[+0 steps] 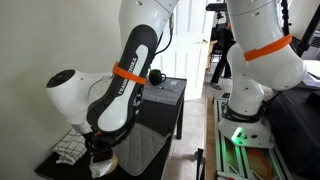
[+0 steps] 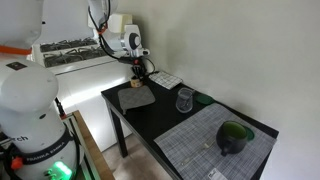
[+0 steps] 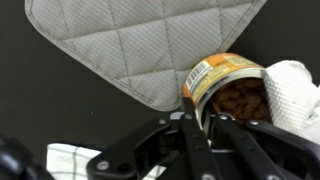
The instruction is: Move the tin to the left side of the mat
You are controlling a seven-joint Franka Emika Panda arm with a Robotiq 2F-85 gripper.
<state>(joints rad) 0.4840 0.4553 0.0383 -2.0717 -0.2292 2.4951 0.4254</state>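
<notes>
My gripper should move the tin toward the checkered towel (image 3: pixel 72 158) before it releases it, because the tin (image 3: pixel 228 88) is right by the grey mat and short of that towel.
The tin (image 3: pixel 228 88) is an open can with an orange and white label and brown contents. It is held just above the black table just off the lower right edge of the grey quilted mat (image 3: pixel 140 45). My gripper (image 3: pixel 205 113) is shut on the tin's rim, with one finger outside the wall and one inside. In both exterior views the gripper (image 1: pixel 100 158) (image 2: pixel 139 78) is low at the table's end, next to the mat (image 1: pixel 140 148) (image 2: pixel 137 97). The tin is visible beneath the gripper in both exterior views.
The peeled-back foil lid is at the tin's right side. A checkered towel (image 3: pixel 75 160) (image 1: pixel 70 148) lies beside the gripper. Farther along the table stand a glass (image 2: pixel 184 100), a green lid (image 2: pixel 203 98), and a dark mug (image 2: pixel 235 135) on a woven placemat (image 2: pixel 205 150).
</notes>
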